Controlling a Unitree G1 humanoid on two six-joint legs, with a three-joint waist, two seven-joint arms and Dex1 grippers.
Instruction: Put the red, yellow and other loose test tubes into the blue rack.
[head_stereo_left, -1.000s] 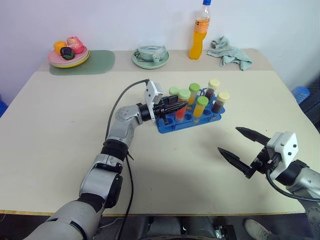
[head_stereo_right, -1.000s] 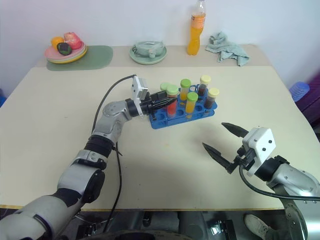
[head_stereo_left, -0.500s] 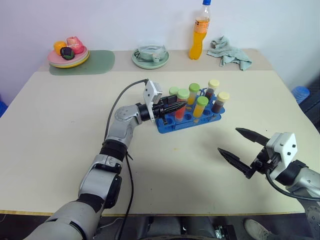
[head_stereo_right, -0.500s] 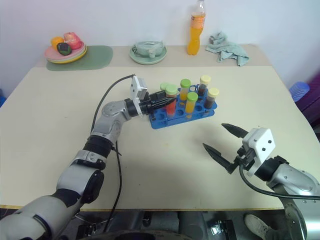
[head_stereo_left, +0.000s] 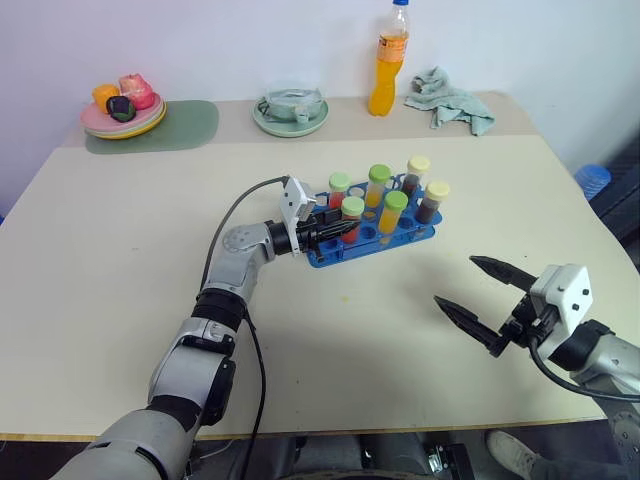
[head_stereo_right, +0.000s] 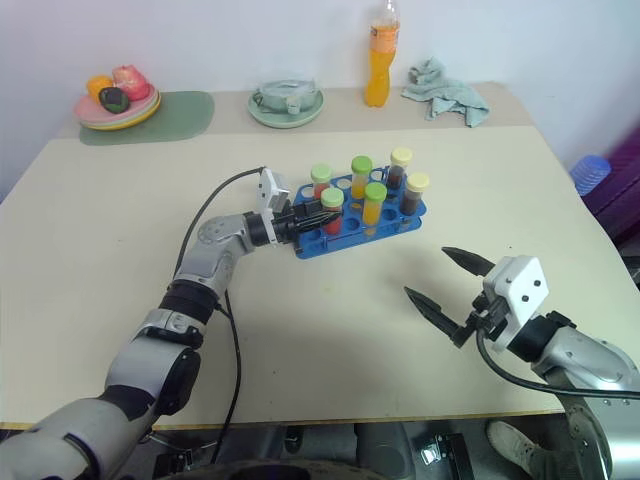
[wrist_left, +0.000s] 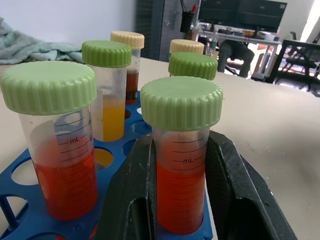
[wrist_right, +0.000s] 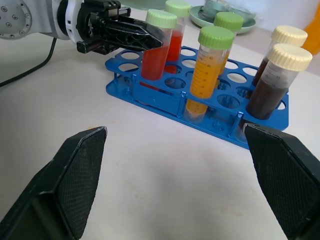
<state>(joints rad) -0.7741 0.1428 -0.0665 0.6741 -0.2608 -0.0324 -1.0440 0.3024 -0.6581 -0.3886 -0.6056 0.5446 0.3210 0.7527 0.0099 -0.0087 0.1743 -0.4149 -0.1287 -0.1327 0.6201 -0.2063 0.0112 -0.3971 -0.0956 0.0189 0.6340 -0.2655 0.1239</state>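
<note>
The red test tube's lower end (wrist_left: 180, 225) is standing in the blue rack in the left wrist view. My left gripper should open now.
The blue rack (head_stereo_left: 372, 240) sits mid-table with several capped test tubes upright in it: red, yellow and brown. My left gripper (head_stereo_left: 336, 229) reaches in level from the left and is shut on a green-capped red test tube (head_stereo_left: 351, 218). That tube stands in a hole at the rack's near left corner. In the left wrist view both black fingers (wrist_left: 127, 195) clamp the red tube (wrist_left: 181, 150) below its cap. A second red tube (wrist_left: 57, 150) stands beside it. My right gripper (head_stereo_left: 456, 281) hovers open and empty above the table, to the near right of the rack (wrist_right: 165, 97).
Along the far edge stand an orange drink bottle (head_stereo_left: 385, 60), a crumpled teal cloth (head_stereo_left: 447, 98), a pale green dish (head_stereo_left: 290, 108) and a plate of fruit (head_stereo_left: 122, 105) on a green mat (head_stereo_left: 190, 125). The table (head_stereo_left: 120, 260) lies bare on both sides of the rack.
The camera has shifted a little. My left gripper has sunk slightly with the red tube, which now sits lower in the rack than before. The right gripper has stayed put, open.
</note>
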